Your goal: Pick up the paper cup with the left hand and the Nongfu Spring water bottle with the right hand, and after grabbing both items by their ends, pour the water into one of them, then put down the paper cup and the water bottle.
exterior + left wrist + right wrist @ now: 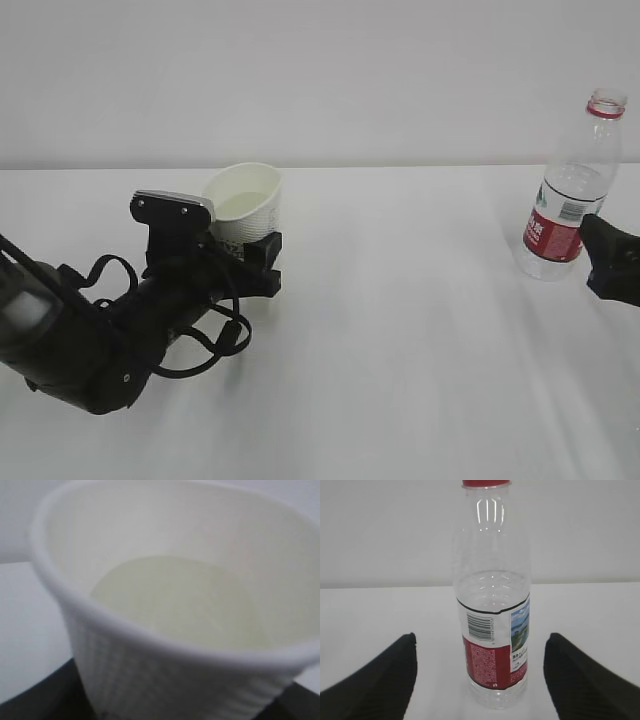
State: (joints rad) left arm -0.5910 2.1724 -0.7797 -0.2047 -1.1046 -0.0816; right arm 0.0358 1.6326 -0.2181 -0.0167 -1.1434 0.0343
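The tilted paper cup is leaning in my left gripper, with its lower part above the white tabletop, so it's too early to let go. My left gripper should keep holding the cup and move it about 13 cm to the left, away from the bottle, and about 2 cm down first, then open.
The white paper cup [245, 205] sits between the fingers of my left gripper [246, 250], which is shut on its lower part; the cup's base is hidden behind the black gripper. In the left wrist view the paper cup [175, 605] fills the frame, with a pale flat surface inside, and black fingers [40, 705] press its sides. The uncapped Nongfu Spring water bottle [568, 200] stands upright on the table at the far right. My right gripper [605, 255] is just in front of it. The bottle [492, 630] stands beyond the open right gripper [481, 645], touching neither finger.
The white table [400, 350] stretches between the two arms, with a plain pale wall [350, 70] behind it. The left arm's cables [215, 335] loop out over the tabletop near the cup.
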